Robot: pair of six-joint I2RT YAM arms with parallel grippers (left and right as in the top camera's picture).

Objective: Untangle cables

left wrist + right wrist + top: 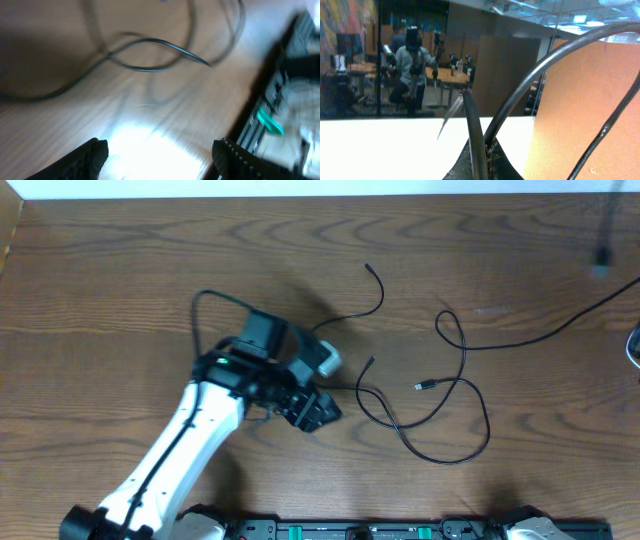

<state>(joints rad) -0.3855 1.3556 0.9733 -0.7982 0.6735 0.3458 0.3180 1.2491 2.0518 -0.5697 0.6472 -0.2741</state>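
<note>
My left gripper picks up the black cable beside its loops next, so the plug end stays free to untangle.
A thin black cable [462, 385] lies in loops on the wooden table, right of centre, with a small plug end [422, 386]. One run leads off to the right edge. A second black strand [372, 300] curves behind my left arm. A bit of white cable shows at the right edge. My left gripper [318, 412] is open and empty, low over the table just left of the loops. Its two fingers [162, 160] frame bare wood, with blurred black cable [150, 47] ahead. My right gripper [487, 160] is shut on black cable [474, 125], held up off the table and facing the room.
A black rail [370, 530] with the arm bases runs along the table's front edge and shows in the left wrist view [270, 100]. A dark lead [603, 240] hangs at the top right. An orange panel [580, 125] fills the right of the right wrist view.
</note>
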